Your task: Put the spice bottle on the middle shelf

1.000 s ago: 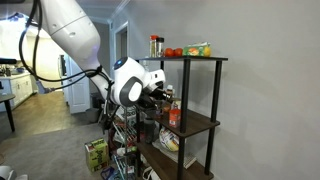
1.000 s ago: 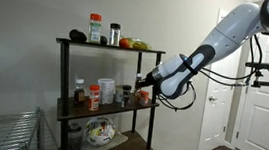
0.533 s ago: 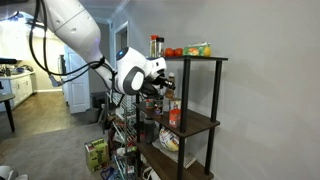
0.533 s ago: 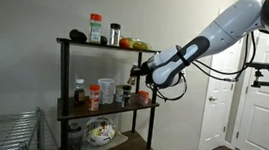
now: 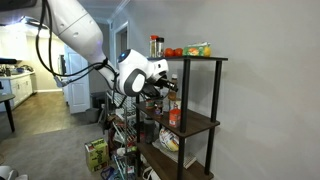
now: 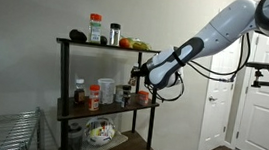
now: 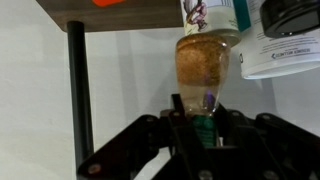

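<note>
My gripper holds the spice bottle above the middle shelf (image 5: 200, 125) (image 7: 140, 18), and wall shows around the bottle's base. I need to lower the spice bottle before my gripper releases it.
My gripper (image 7: 203, 125) is shut on the green label of a small white-capped jar (image 7: 205, 70) with brown-orange contents. In both exterior views the gripper (image 5: 165, 88) (image 6: 139, 79) hangs at the open end of the black-framed unit, between the top board and the middle shelf (image 6: 111, 108) (image 5: 200, 125). The held jar is hard to make out there. The spice bottle (image 6: 94, 29) stands on the top board beside a dark-lidded jar (image 6: 114, 33); it also shows in an exterior view (image 5: 155, 45).
The middle shelf carries a dark bottle (image 6: 78, 89), a red jar (image 6: 94, 97) and a white container (image 6: 106, 90). Tomatoes (image 5: 174, 52) lie on the top board. A bowl (image 6: 98, 133) sits on the bottom board. A black post (image 7: 75, 90) is close by.
The gripper has risen from just over the middle shelf's items toward the top board, still shut on the jar. The things on the shelves have not moved.
</note>
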Available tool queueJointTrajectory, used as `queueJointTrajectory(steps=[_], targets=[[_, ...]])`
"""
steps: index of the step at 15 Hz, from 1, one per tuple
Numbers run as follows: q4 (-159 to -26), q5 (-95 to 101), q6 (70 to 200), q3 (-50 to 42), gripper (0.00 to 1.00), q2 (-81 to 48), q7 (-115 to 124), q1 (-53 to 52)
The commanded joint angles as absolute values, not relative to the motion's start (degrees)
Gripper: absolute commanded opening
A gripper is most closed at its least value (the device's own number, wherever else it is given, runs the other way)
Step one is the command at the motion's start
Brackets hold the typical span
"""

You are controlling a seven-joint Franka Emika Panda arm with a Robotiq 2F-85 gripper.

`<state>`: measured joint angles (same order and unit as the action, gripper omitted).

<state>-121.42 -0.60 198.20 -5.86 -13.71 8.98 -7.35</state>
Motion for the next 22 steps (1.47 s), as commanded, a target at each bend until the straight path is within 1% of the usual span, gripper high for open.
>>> queueJointTrajectory(steps=[1, 22], targets=[[-119.9, -3.6, 198.2, -9.1, 0.08, -15.6, 7.6, -10.9], [-117.2, -10.3, 198.2, -25.1, 0.09, -25.3, 11.2, -27.9]])
